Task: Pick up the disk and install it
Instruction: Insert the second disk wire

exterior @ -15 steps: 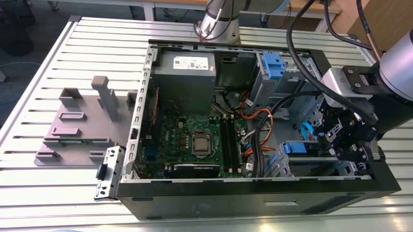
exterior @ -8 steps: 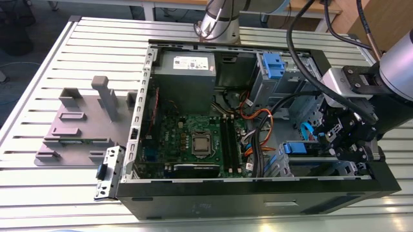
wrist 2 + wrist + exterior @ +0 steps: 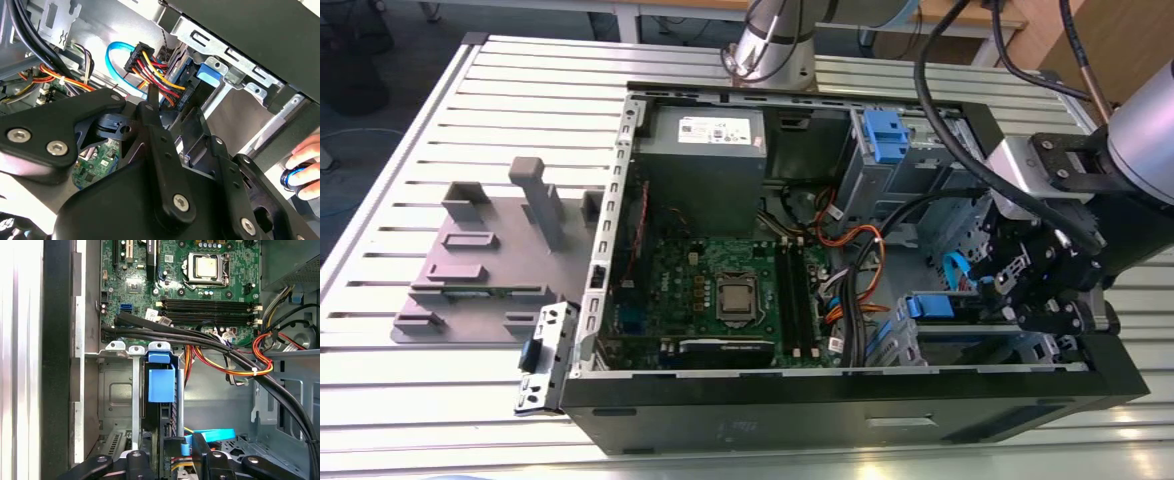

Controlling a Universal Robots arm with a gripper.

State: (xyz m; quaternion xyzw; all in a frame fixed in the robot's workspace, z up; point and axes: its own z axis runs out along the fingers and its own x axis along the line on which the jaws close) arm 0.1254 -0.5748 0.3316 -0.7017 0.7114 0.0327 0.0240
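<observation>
I will close my gripper next on the black plug (image 3: pixel 172 444) at the disk's end, opposite the blue latch tab. The disk itself already sits in its bay.
The disk (image 3: pixel 167 425) stands on edge in the drive cage (image 3: pixel 115 390) at the front corner of the open computer case (image 3: pixel 854 405). Its blue rail tab (image 3: pixel 161 382) faces the motherboard, and the tab also shows in the exterior view (image 3: pixel 927 305). My gripper (image 3: pixel 170 460) reaches into that corner from the exterior view's right (image 3: pixel 1007 290). It is open, one finger (image 3: pixel 136 462) on each side of the disk's end, a narrow gap showing at each. In the second wrist view the gripper (image 3: pixel 175 122) sits just below a bundle of red, yellow and black wires (image 3: pixel 155 70).
Thick black cables (image 3: pixel 200 340) and orange wires (image 3: pixel 250 365) cross beside the cage. The motherboard (image 3: pixel 720 290) covers part of the case floor. A grey fixture (image 3: pixel 480 260) and a metal bracket (image 3: pixel 540 355) lie at the exterior view's left. A hand (image 3: pixel 305 165) rests outside the case.
</observation>
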